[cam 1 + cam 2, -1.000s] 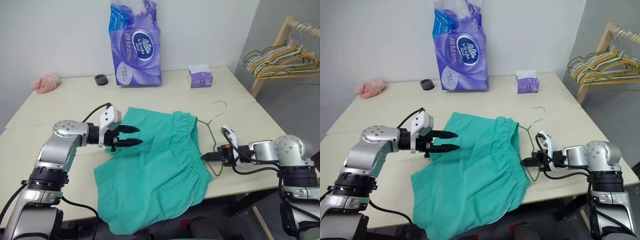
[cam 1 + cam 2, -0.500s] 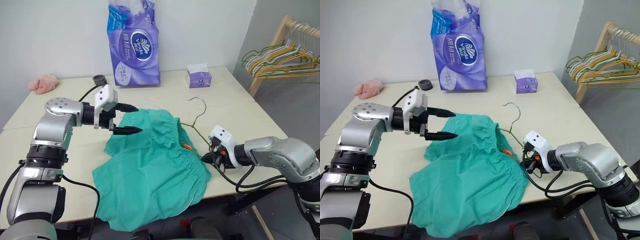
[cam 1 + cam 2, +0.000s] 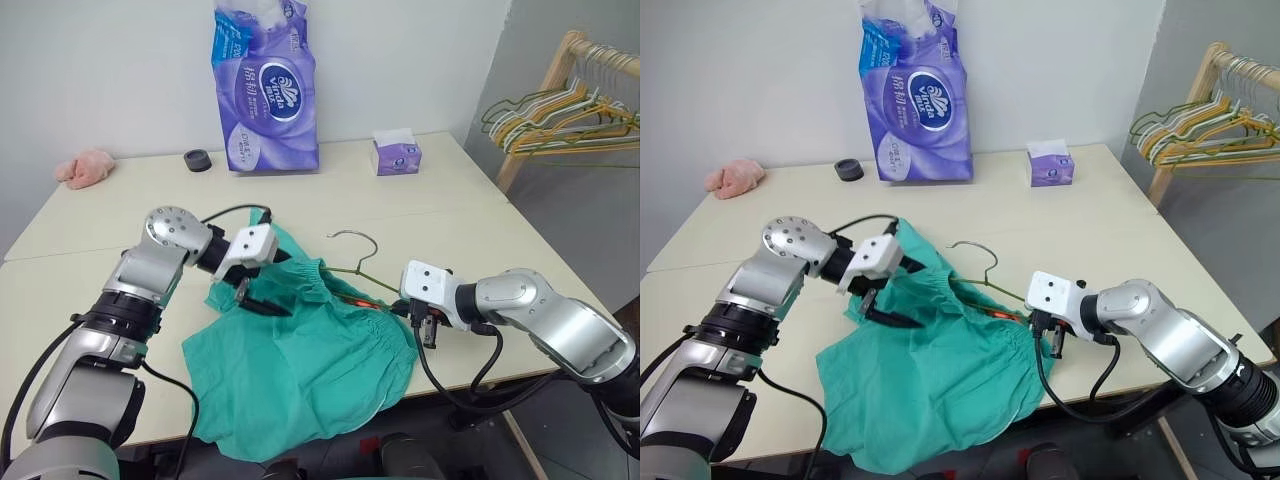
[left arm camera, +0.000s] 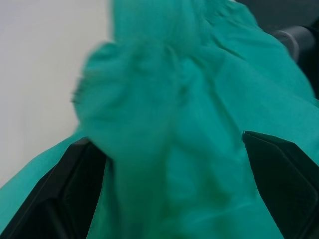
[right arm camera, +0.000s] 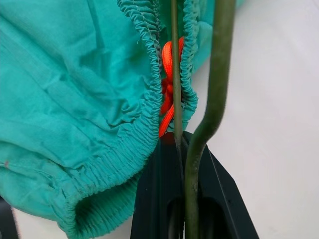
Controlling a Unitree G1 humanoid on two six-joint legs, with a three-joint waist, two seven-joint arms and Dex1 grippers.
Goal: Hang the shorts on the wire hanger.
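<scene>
The legs of the shorts lie slack. The left gripper should next grab a raised fold of the shorts at the gathered waistband, so that the shorts can be hung.
The teal-green shorts (image 3: 300,360) lie bunched on the table, one leg hanging over the front edge. The olive-green wire hanger (image 3: 350,240) stands tilted up with its hook over the waistband, and its wire runs into the gathered waist beside an orange drawstring (image 5: 167,99). My right gripper (image 5: 172,143) is shut on the hanger's wire at the right end of the waistband (image 3: 385,310). My left gripper (image 3: 283,285) is open wide over the left part of the waist. A raised fold of the shorts (image 4: 169,124) sits between its fingers (image 4: 65,199).
At the back of the table (image 3: 500,240) stand a big purple tissue pack (image 3: 265,85), a small purple tissue box (image 3: 398,155), a black roll (image 3: 197,159) and a pink fluffy cloth (image 3: 85,167). A wooden rack with bunched hangers (image 3: 560,110) stands off the right side.
My left gripper opened wide and swung down onto the waistband. My right gripper rolled and shifted left, tipping the hanger's hook up and towards the shorts' middle. The waistband bunched up.
</scene>
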